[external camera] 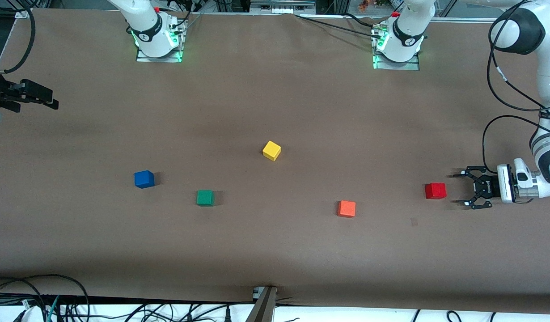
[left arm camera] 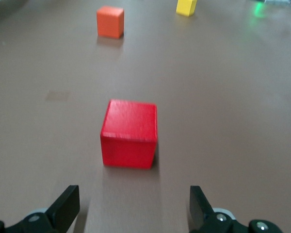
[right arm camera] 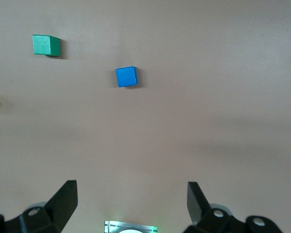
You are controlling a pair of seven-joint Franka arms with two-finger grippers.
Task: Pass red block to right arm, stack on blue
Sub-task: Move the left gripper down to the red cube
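Note:
I should next take hold of the red block (external camera: 435,191) by its opposite sides with my left gripper, so I can pass it on for stacking on the blue cube (external camera: 144,179).
The red block (external camera: 435,191) sits on the brown table toward the left arm's end. My left gripper (external camera: 454,188) is low by the table, open and empty, pointing at the block from a short gap away. In the left wrist view the red block (left arm camera: 129,133) lies just ahead of the left gripper (left arm camera: 133,199), not between its fingers. The blue cube (external camera: 144,179) sits toward the right arm's end. My right gripper (external camera: 51,100) waits open and empty, raised at that end of the table. Its wrist view shows the blue cube (right arm camera: 126,76) well ahead of the right gripper (right arm camera: 132,191).
An orange cube (external camera: 346,209) lies beside the red block, toward the table's middle and slightly nearer the front camera. A green cube (external camera: 205,197) lies near the blue one. A yellow cube (external camera: 271,150) sits mid-table. Cables run along the table's front edge.

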